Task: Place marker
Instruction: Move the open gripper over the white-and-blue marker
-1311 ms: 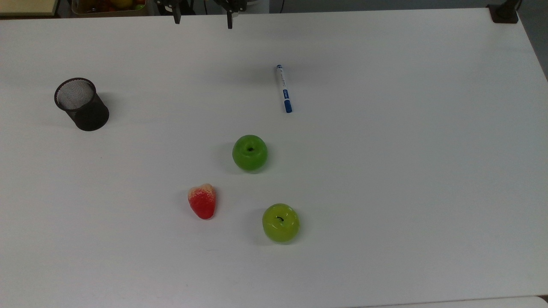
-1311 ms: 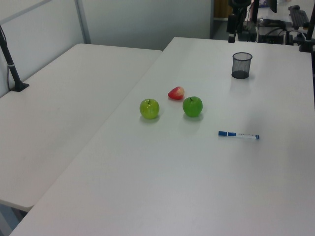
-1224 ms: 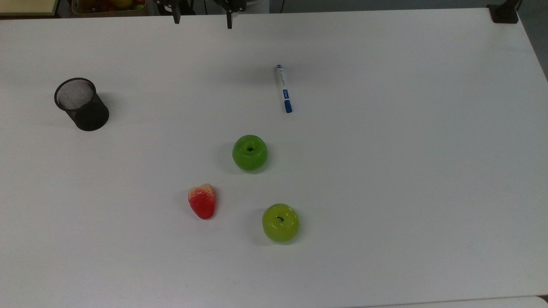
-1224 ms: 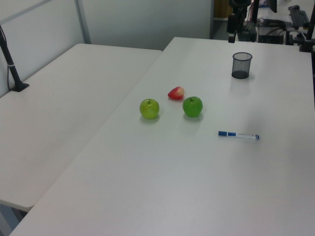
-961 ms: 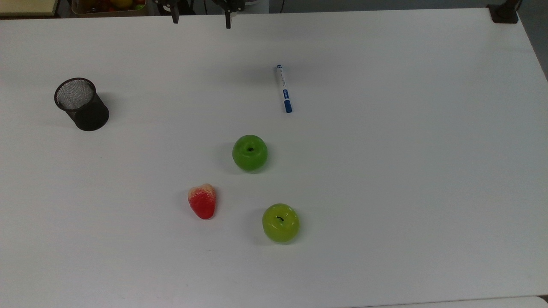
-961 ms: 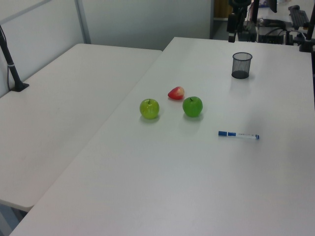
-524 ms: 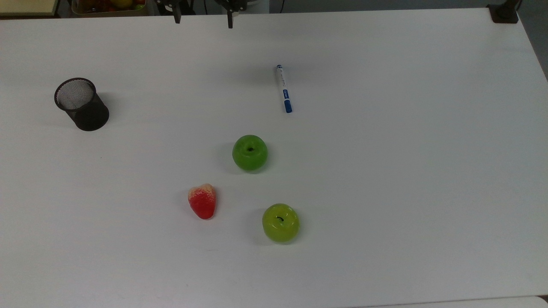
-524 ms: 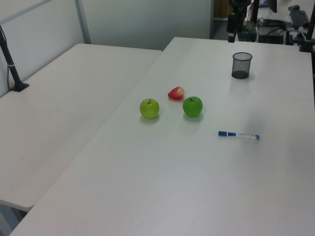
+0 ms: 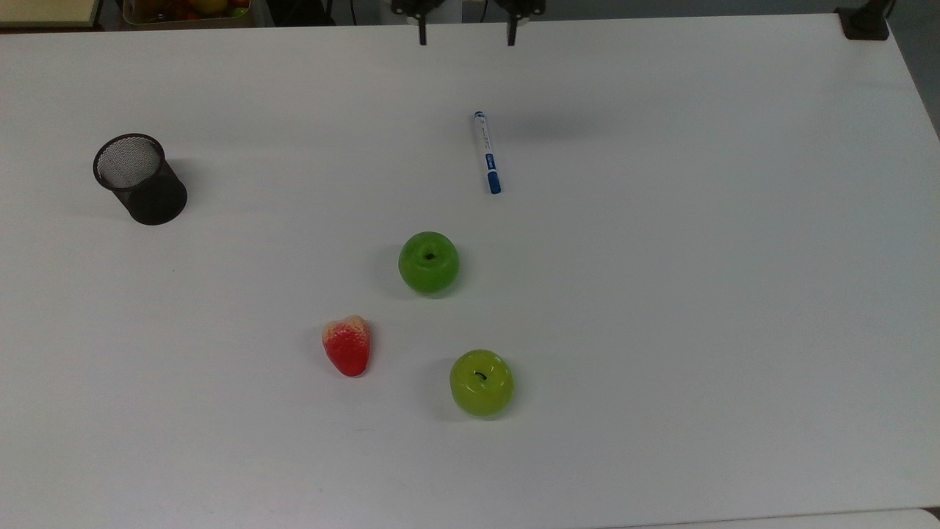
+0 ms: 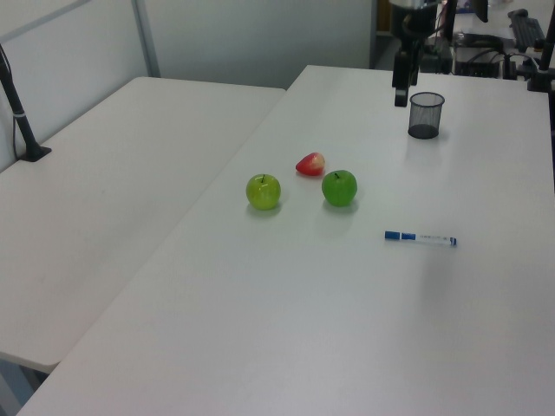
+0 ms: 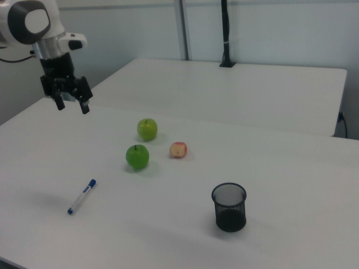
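I will next place the marker in the mesh cup (image 10: pixel 425 116), so I will grab the marker by its blue cap (image 10: pixel 400 236) with my gripper.
The marker (image 9: pixel 486 152) lies flat on the white table (image 9: pixel 698 294), its blue cap toward the top view's bottom. It also appears as the marker (image 10: pixel 421 237) and the marker (image 11: pixel 82 196) in the side views. My gripper (image 9: pixel 467 38) hangs in the air at the table's far edge, just beyond the marker's small end. Its fingers are spread wide with nothing between them, which the right view confirms at the gripper (image 11: pixel 72 106). In the left view the gripper (image 10: pixel 400 94) hangs beside the mesh cup.
A black mesh cup (image 9: pixel 139 178) stands upright at the top view's left. A dark green apple (image 9: pixel 429 262), a lighter green apple (image 9: pixel 482 383) and a red strawberry (image 9: pixel 347 345) sit mid-table. A second table (image 10: pixel 104 199) adjoins, carrying a black post (image 10: pixel 17 113).
My gripper has shifted toward the top view's right, from left of the marker to roughly in line with it, and sits lower in the left view. Everything on the table has stayed put.
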Available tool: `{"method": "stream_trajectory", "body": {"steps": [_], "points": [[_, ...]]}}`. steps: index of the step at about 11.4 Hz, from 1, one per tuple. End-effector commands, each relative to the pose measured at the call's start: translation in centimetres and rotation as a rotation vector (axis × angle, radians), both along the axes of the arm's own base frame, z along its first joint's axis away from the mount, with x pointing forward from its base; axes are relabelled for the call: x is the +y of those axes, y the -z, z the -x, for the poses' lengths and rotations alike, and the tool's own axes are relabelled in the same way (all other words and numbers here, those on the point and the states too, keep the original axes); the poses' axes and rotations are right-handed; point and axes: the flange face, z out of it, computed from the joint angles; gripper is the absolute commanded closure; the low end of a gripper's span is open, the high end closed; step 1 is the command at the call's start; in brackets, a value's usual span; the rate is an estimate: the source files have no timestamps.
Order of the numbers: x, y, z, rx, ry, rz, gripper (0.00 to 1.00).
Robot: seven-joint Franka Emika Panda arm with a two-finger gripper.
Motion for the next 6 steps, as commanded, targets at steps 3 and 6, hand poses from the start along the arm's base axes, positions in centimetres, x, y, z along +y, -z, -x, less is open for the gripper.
{"method": "stream_trajectory", "body": {"steps": [3,6], "points": [[1.5,9.4,0.6,0.010,-0.019,-0.004,0.00],[1.4,14.5,0.9,0.027,-0.029,0.008,0.00]]}}
